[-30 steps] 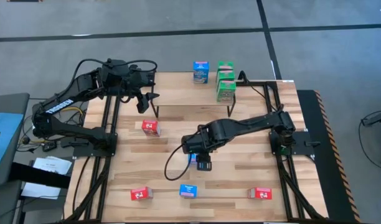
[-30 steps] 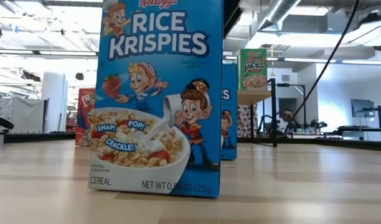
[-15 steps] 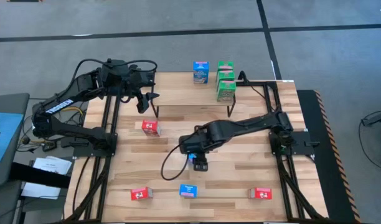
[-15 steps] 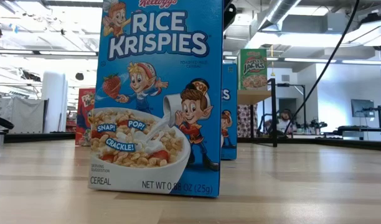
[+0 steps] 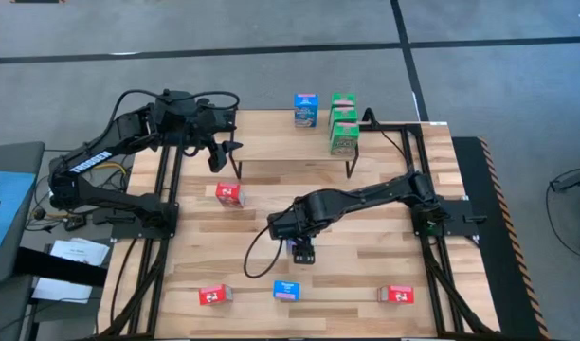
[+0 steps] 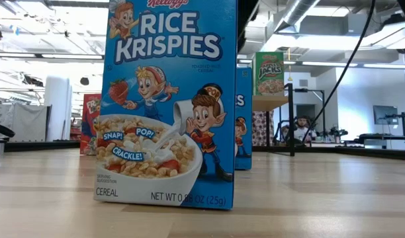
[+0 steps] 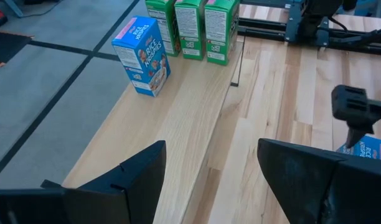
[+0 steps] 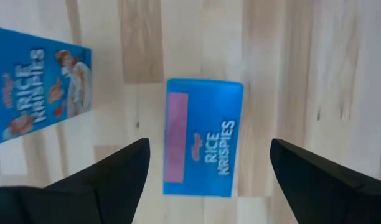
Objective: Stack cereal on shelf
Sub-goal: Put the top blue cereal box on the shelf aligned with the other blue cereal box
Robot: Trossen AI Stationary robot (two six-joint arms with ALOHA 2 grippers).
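Note:
My right gripper grabs the blue cereal box by its pink-striped top end (image 8: 203,138) next, to stack it on the shelf.
A blue cereal box (image 8: 203,137) stands upright on the table's middle (image 5: 294,244). My right gripper (image 8: 209,180) hangs open right above it, pointing down, one finger on each side and clear of the box. A second blue box (image 5: 288,290) stands nearer the front edge and fills the low view (image 6: 169,99). The shelf (image 5: 280,142) at the far side carries one blue box (image 7: 142,56) and three green boxes (image 7: 190,28) in a row. My left gripper (image 7: 209,168) is open above the shelf's left end (image 5: 226,156), with nothing between its fingers.
Red boxes stand at left of centre (image 5: 229,194), front left (image 5: 214,296) and front right (image 5: 396,295). Black frame rails (image 5: 167,227) run along both table sides. Bare wood lies between the middle box and the shelf legs (image 5: 347,170).
My right gripper has come down over the middle blue box and shifted a little toward the table's left, still pointing down. The boxes have stayed in place.

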